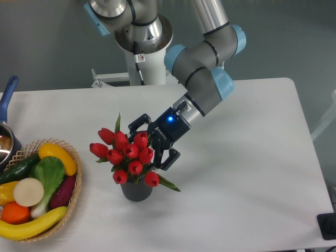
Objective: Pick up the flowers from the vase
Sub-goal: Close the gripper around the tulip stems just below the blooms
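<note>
My gripper grabs the flowers by their stems next, just below the red buds, to lift them out of the vase.
A bunch of red tulip flowers with green leaves stands in the small dark grey ribbed vase at the table's front left of centre. The buds spread wider than the vase and hide its mouth. My gripper reaches in from the upper right, tilted, and is open. Its fingers straddle the right side of the bunch, one behind the buds and one in front of them. The right-hand buds lie between the fingers.
A woven basket of vegetables and fruit sits at the front left edge. A pot with a blue handle is at the far left. The robot base stands behind the table. A black object lies at the front right corner.
</note>
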You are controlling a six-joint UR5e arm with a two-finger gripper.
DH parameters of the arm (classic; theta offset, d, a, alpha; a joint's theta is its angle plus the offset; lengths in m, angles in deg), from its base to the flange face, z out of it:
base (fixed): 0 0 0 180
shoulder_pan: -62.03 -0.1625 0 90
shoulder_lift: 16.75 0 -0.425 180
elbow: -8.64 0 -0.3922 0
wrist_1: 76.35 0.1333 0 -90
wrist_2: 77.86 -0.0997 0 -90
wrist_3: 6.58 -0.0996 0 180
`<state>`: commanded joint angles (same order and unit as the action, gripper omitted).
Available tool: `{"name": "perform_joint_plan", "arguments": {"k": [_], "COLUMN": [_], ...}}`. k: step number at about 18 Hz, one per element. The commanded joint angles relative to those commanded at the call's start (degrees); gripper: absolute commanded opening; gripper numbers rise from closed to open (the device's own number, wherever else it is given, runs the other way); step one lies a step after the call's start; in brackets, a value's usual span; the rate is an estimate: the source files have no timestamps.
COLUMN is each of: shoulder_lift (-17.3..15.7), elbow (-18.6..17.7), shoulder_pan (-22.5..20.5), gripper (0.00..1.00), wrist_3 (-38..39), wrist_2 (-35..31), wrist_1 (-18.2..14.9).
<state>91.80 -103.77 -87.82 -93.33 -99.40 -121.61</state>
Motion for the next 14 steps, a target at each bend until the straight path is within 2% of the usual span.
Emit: {"name": "perform_joint_plan", "arguments": {"k": [1, 3, 4, 5, 6, 14], "shoulder_lift": [0.0, -0.2, -0.3, -0.3, -0.3, 0.1], "elbow": [0.0, 0.0, 0.0, 0.3, 0.2, 0.4], "shoulder_pan": [0.1, 0.1, 0.1, 0.1, 0.2, 0.3], "gripper": [0.98, 0.73, 0.67, 0.65, 0.57, 0.49], "wrist_3": [0.0, 0.0, 0.0, 0.0, 0.1, 0.0], "wrist_2": [0.0, 0.0, 0.0, 0.0, 0.0, 0.3], "wrist_1": [0.1, 0.1, 0.1, 0.1, 0.1, 0.1]}}
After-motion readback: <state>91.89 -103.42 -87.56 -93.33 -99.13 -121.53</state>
